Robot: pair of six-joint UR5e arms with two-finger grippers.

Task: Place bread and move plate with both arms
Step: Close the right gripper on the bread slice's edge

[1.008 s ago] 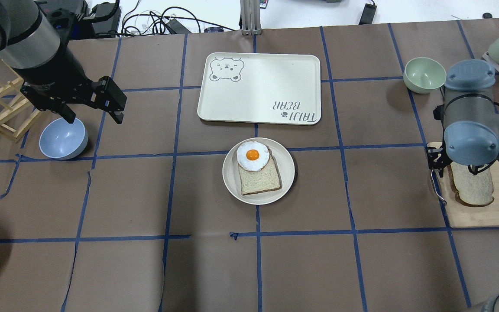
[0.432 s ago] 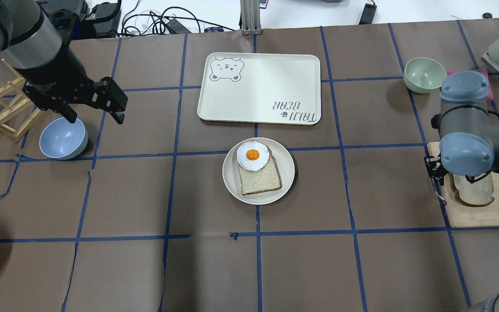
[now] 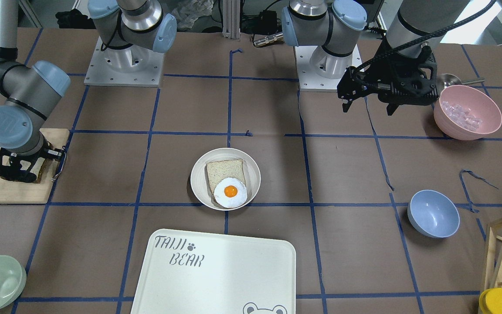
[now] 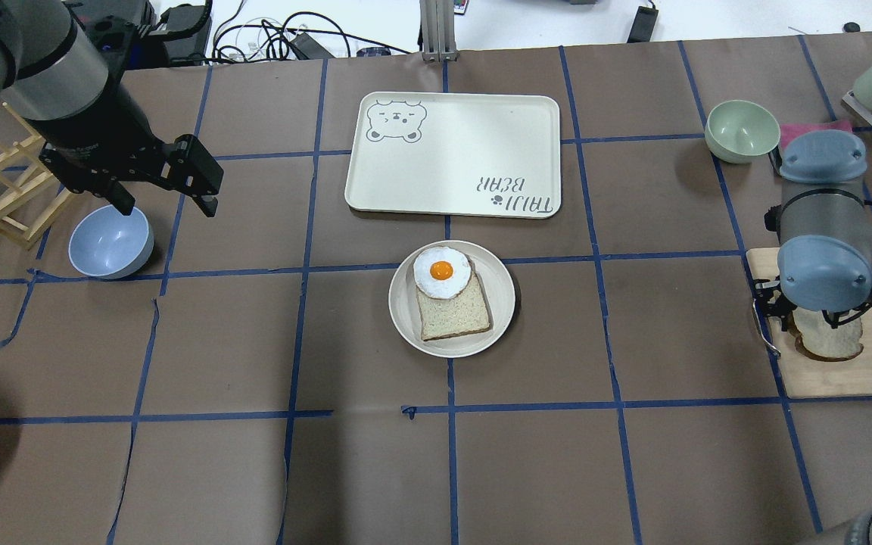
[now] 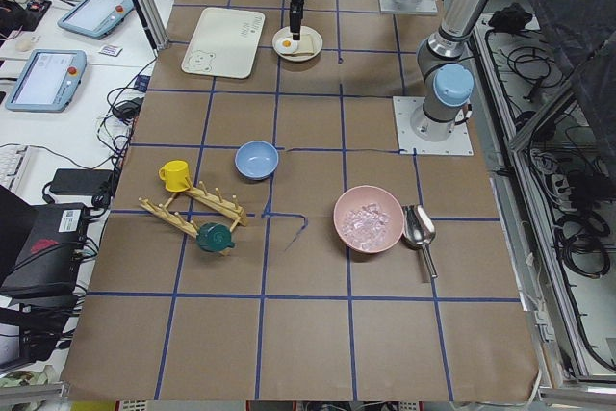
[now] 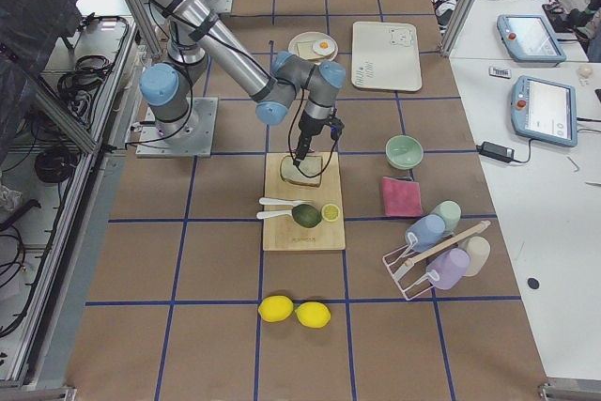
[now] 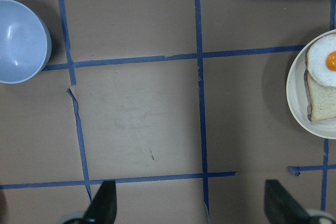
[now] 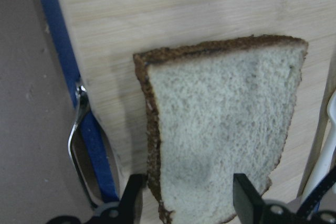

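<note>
I should next use my right gripper to move the bread onto the plate, and grab the slice of bread by its crusted end (image 8: 194,205).
The bread (image 8: 220,135), dark-crusted, lies flat on a wooden cutting board (image 4: 837,378) at the table's right; it also shows in the overhead view (image 4: 833,341). My right gripper (image 8: 186,195) is open, low over it, with one finger on each side of the slice's end. The plate (image 4: 500,318) sits mid-table and holds a paler slice (image 4: 455,310) topped with a fried egg (image 4: 442,271). My left gripper (image 4: 164,204) is open and empty, hovering far left of the plate, near a blue bowl (image 4: 110,242).
The TAIJI BEAR tray (image 4: 455,155) lies just beyond the plate. A green bowl (image 4: 742,130) stands at the back right. A pink bowl of ice (image 3: 466,112) and a wooden rack (image 4: 4,189) are on the left side. A white spoon (image 8: 328,145) lies beside the bread.
My right arm has moved toward the table's near edge over the cutting board, covering more of the bread. My left arm has barely shifted.
</note>
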